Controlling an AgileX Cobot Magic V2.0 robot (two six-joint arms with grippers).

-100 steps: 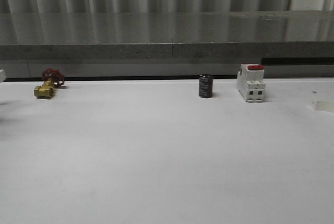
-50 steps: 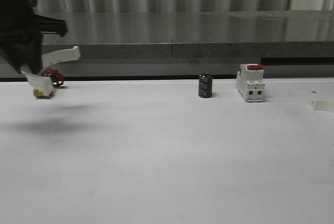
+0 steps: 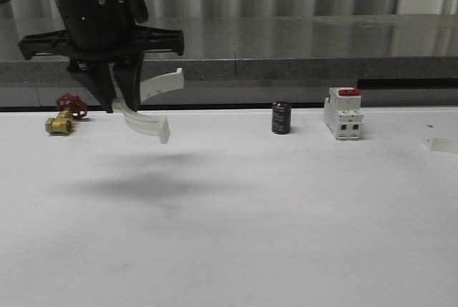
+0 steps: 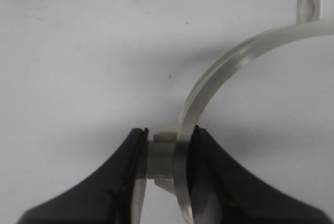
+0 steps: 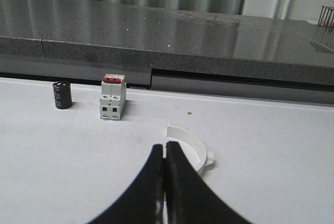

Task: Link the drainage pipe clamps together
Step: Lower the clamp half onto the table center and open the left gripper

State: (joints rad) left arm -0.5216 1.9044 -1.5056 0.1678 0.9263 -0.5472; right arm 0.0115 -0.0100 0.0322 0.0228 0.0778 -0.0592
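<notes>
My left gripper holds the clamp and should keep holding it, because the lower end of the held clamp (image 3: 164, 135) is high above the white table. I should lower my left gripper about 6 cm first, then open it to let go of the clamp.
One white half-ring drainage pipe clamp (image 3: 159, 84) hangs in the air over the table's left part, held by my left gripper (image 3: 120, 101). In the left wrist view the left gripper (image 4: 167, 158) is shut on this clamp (image 4: 209, 78), one finger on its outer lug and the other on the inside of the band. The second clamp (image 5: 192, 144) lies on the table just beyond and beside my right gripper (image 5: 165, 148), which is shut with nothing between its fingers. A white piece (image 3: 442, 144) at the table's right edge may be this second clamp.
A brass valve (image 3: 61, 124) with a red handle sits at the back left. A black cylinder (image 3: 281, 118) and a white breaker with a red switch (image 3: 344, 112) stand at the back right. A grey ledge (image 3: 286, 64) runs behind the table.
My left arm has come in from the left and moved right, carrying its clamp above the table. The other things on the table have not moved.
</notes>
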